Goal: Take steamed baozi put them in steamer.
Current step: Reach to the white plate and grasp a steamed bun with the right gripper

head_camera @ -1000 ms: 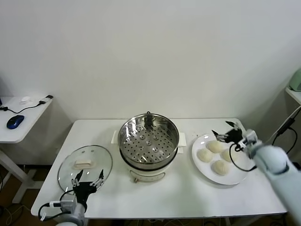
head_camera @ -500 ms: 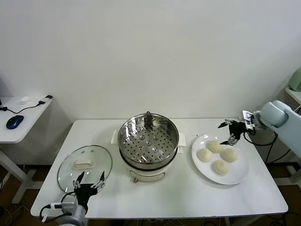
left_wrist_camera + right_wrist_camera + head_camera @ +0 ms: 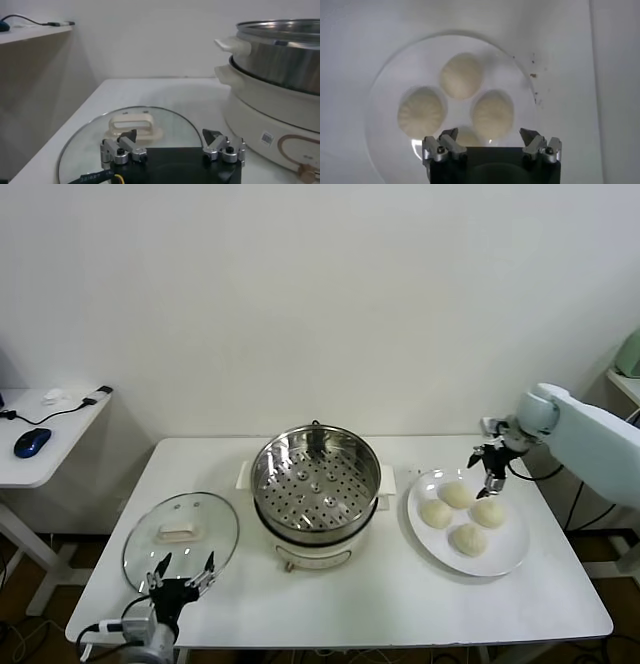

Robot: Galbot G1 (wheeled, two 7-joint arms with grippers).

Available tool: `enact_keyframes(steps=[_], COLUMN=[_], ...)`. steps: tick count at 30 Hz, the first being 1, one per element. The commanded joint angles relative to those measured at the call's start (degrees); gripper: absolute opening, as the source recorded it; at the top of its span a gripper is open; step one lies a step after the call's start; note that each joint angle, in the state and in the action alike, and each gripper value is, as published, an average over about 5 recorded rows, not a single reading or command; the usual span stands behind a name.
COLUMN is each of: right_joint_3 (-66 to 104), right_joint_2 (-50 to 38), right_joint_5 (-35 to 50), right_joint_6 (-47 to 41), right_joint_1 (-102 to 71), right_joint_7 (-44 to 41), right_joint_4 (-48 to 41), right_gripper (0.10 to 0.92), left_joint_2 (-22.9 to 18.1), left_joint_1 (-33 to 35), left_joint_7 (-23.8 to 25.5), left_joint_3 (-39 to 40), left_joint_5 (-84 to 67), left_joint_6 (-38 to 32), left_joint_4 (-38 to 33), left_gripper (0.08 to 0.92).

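Note:
I should next grab the baozi (image 3: 457,493) nearest the wall by its rounded sides with my right gripper. Then I will put it in the steamer (image 3: 316,484).
Four cream-white baozi (image 3: 457,493) lie on a white plate (image 3: 500,559) at the right of the table. In the right wrist view they show as a cluster (image 3: 462,75) on that plate (image 3: 385,90). My right gripper (image 3: 486,463) is open and empty, hovering above the plate's far edge, pointing down (image 3: 490,139). The steel steamer (image 3: 316,484) with its perforated tray stands at the table's centre, with nothing in it. My left gripper (image 3: 180,568) is open and empty at the front left, by the glass lid (image 3: 171,140).
The glass lid (image 3: 181,536) with a white handle lies left of the steamer (image 3: 280,60). A side table with a blue mouse (image 3: 32,442) stands at far left. The wall is close behind the table.
My right arm has swung in over the plate; its gripper now points down above the baozi. The left gripper has sunk a little lower at the front edge.

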Motion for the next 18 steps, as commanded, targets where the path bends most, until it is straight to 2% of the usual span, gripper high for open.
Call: enact_keyframes(steps=[1, 7, 14, 18], right_joint_3=[-0.1, 5.1, 7.4, 8.9], right_joint_2=[6.4, 9.8, 12.0, 12.8], right_joint_5=[-2.2, -6.0, -8.3, -9.6], right_joint_6=[-0.6, 0.5, 0.9, 1.2], right_joint_1=[-2.0, -5.1, -6.2, -6.6], right_joint_7=[0.3, 1.1, 1.3, 1.9], right_joint_4=[-9.0, -14.6, -17.0, -18.1], right_gripper=[0.823, 0.823, 0.823, 0.774], left_joint_2=[0.0, 0.0, -0.1, -0.1], left_joint_1=[0.0, 0.0, 0.1, 0.3], left_joint_7=[0.0, -0.2, -0.3, -0.4], left_joint_3=[-0.2, -0.3, -0.2, -0.1], left_joint_5=[-0.4, -0.5, -0.4, -0.4], left_joint_6=[-0.2, -0.2, -0.2, -0.3], left_joint_4=[0.2, 0.3, 0.5, 0.5], left_gripper=[0.823, 0.823, 0.823, 0.823])
